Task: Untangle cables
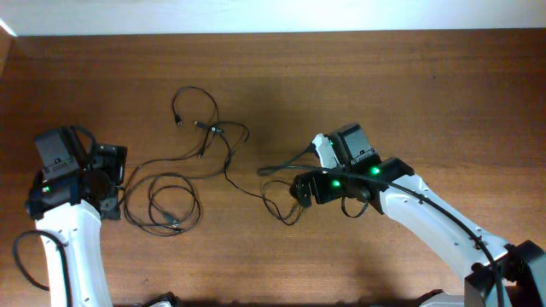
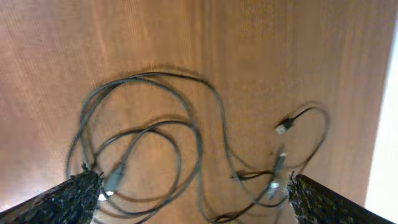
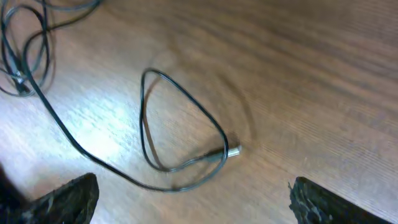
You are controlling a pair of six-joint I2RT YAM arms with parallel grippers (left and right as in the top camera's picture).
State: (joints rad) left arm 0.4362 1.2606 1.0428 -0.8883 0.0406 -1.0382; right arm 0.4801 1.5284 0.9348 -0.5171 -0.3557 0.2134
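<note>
My right gripper should next grab the cable by its small loop near the silver plug point(image 3: 233, 149) and pull that end of the cable free to untangle it.
Several thin black cables point(image 1: 200, 149) lie tangled on the wooden table, with coils at the left point(image 1: 162, 205) and a small loop at the right point(image 1: 281, 205). My left gripper point(image 1: 115, 183) is open beside the left coils, which fill the left wrist view point(image 2: 186, 143) between its fingers point(image 2: 193, 199). My right gripper point(image 1: 299, 188) is open just above the small loop; the right wrist view shows that loop point(image 3: 180, 130) and its silver plug point(image 3: 233, 149) just ahead of the fingers point(image 3: 193, 199). Neither gripper holds anything.
The wooden table point(image 1: 409, 85) reaches to a pale wall strip at the far edge. A cable end with a plug point(image 1: 177, 119) lies at the far side of the tangle. The right arm's white wrist block point(image 1: 324, 149) sits over one cable run.
</note>
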